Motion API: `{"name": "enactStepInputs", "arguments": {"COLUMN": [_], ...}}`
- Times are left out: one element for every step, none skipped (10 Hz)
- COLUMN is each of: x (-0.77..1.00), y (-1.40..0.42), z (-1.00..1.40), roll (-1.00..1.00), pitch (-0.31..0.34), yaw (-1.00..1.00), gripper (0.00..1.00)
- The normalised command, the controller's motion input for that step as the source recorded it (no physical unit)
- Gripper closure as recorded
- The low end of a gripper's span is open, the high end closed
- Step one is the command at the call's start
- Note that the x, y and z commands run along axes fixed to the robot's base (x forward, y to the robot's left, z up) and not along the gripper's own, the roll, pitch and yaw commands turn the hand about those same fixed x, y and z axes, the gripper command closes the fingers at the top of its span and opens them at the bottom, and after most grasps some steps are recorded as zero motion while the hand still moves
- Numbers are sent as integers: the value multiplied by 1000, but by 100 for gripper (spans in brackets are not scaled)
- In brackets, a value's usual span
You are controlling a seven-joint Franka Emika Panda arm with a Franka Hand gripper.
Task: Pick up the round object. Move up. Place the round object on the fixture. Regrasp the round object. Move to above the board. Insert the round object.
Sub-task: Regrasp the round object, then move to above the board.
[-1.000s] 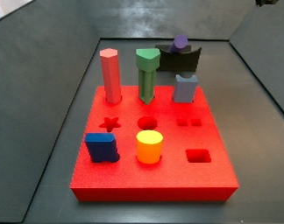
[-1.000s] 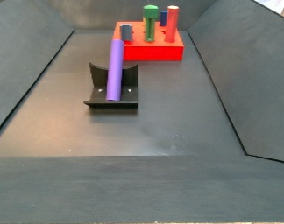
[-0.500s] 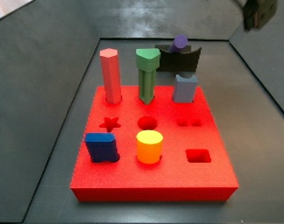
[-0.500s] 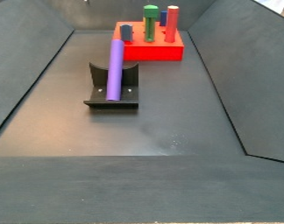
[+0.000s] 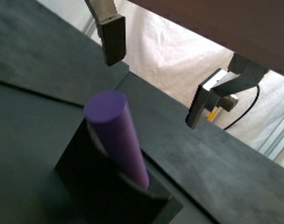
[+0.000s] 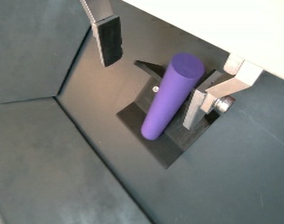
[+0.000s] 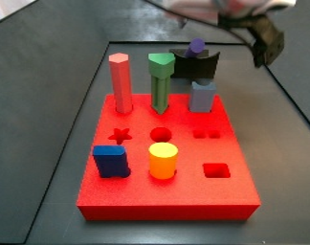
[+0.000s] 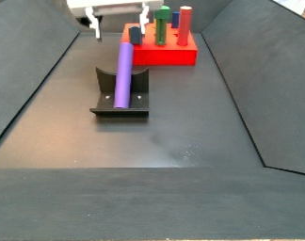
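The gripper grabs the round object by its raised upper end (image 7: 196, 46) next, since the dark fixture (image 7: 196, 67) cradles the object's lower part.
The round object, a long purple peg (image 8: 123, 71), lies tilted in the notch of the dark fixture (image 8: 121, 101), apart from the red board (image 8: 164, 56). In a side view only its end (image 7: 196, 46) shows above the fixture (image 7: 196, 67), behind the board (image 7: 184, 196). My gripper (image 8: 118, 21) is open and empty, above the peg's raised end near the board; it is blurred in a side view (image 7: 257, 31). In both wrist views the peg (image 5: 117, 138) (image 6: 168, 98) lies below the open gripper (image 5: 159, 72) (image 6: 155, 72), untouched by the fingers (image 6: 110, 41).
The board holds a red hexagonal peg (image 7: 121, 81), a green peg (image 7: 161, 81), a grey-blue peg (image 7: 203, 96), a yellow cylinder (image 7: 163, 160) and a blue block (image 7: 112, 160). Star (image 7: 120, 136), round (image 7: 161, 134) and square (image 7: 216, 171) holes are open. Sloped dark walls surround the floor.
My gripper has come down into both side views, over the peg's end near the board. The peg and the fixture have not moved.
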Motion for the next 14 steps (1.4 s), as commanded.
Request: {"name": "enactStepInputs", "arguments": {"x": [125,111,97,85,81,0,161,160,136,125,117,111,107,102], "y": [13,6,2,0,-2,0,-100,-100,-85,-78,-74,-69,-67,-65], "z": [-971,-800,-636,-420,-262,0,1000,1000,1000,1000,1000,1000,1000,1000], "roll": [83,84,83,78,74,0,-167,-167,-132,-108,-82,-49,-34,-27], "pitch": [-104,-83,-63,-34,-10,0,-412,-405,-315,-235,-141,-24,45,87], "yaw": [2,-18,-32,-38,-33,0,-343,-346,-387,-414,-413,-381,-339,-301], "gripper": [0,0,0,0,0,100,100,100,100,100,100,100,100,100]}}
